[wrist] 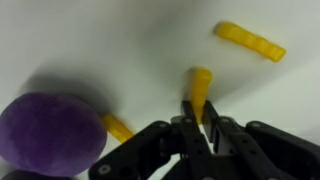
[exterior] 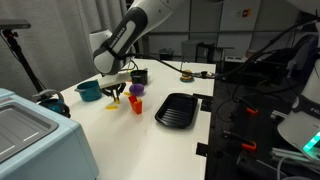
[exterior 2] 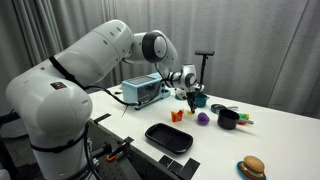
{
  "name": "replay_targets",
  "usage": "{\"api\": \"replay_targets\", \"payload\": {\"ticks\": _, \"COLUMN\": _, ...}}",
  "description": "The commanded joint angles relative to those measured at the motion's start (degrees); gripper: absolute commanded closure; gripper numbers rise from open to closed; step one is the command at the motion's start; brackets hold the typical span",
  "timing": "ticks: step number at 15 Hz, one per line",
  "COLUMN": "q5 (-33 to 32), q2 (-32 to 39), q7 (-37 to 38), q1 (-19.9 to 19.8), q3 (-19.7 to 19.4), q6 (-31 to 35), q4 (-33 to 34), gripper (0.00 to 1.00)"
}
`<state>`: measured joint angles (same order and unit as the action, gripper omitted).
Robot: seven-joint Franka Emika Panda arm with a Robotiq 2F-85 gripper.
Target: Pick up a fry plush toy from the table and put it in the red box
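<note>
My gripper is shut around the end of the yellow fry plush toy [exterior: 116,99] [wrist: 201,85]. The toy would come up off the table if I lifted my gripper now.
In the wrist view my gripper [wrist: 200,108] is shut on a yellow fry plush toy [wrist: 201,85], which sticks out past the fingertips toward the white table. Two more fries lie on the table, one further off [wrist: 250,42] and one next to the purple item [wrist: 117,127]. In both exterior views the gripper [exterior: 117,90] [exterior 2: 190,93] hangs low over the table. The red box [exterior: 136,104] [exterior 2: 178,116] stands upright a short way from it. I cannot tell whether the held fry touches the table.
A purple item [wrist: 50,135] [exterior: 136,89] sits close to the gripper. A black tray [exterior: 177,109] [exterior 2: 168,137], a teal bowl [exterior: 88,91], a black saucepan [exterior 2: 228,118] and a burger toy [exterior 2: 252,167] also stand on the table. A toaster oven [exterior 2: 140,90] stands at the back.
</note>
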<state>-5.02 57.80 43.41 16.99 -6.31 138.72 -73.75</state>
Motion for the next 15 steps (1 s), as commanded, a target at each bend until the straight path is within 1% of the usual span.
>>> {"api": "replay_targets", "payload": {"ticks": 1, "q5": -0.5, "q2": -2.5, "q7": 0.9, "q1": 1.1, "q3": -1.2, "q6": 2.1, "q4": -1.6, "gripper": 0.96}}
{"api": "replay_targets", "payload": {"ticks": 6, "q5": -1.1, "q2": -7.3, "q7": 0.7, "q1": 2.1, "q3": -1.7, "q6": 5.5, "q4": -4.9, "gripper": 0.96}}
{"api": "replay_targets", "payload": {"ticks": 8, "q5": -1.7, "q2": -9.9, "q7": 1.4, "q1": 3.2, "q3": -2.1, "q6": 7.2, "q4": -7.9, "gripper": 0.96}}
{"api": "replay_targets", "payload": {"ticks": 15, "q5": -4.0, "q2": -18.9, "q7": 1.0, "q1": 5.3, "q3": -2.4, "q6": 9.4, "q4": -19.0, "gripper": 0.96}}
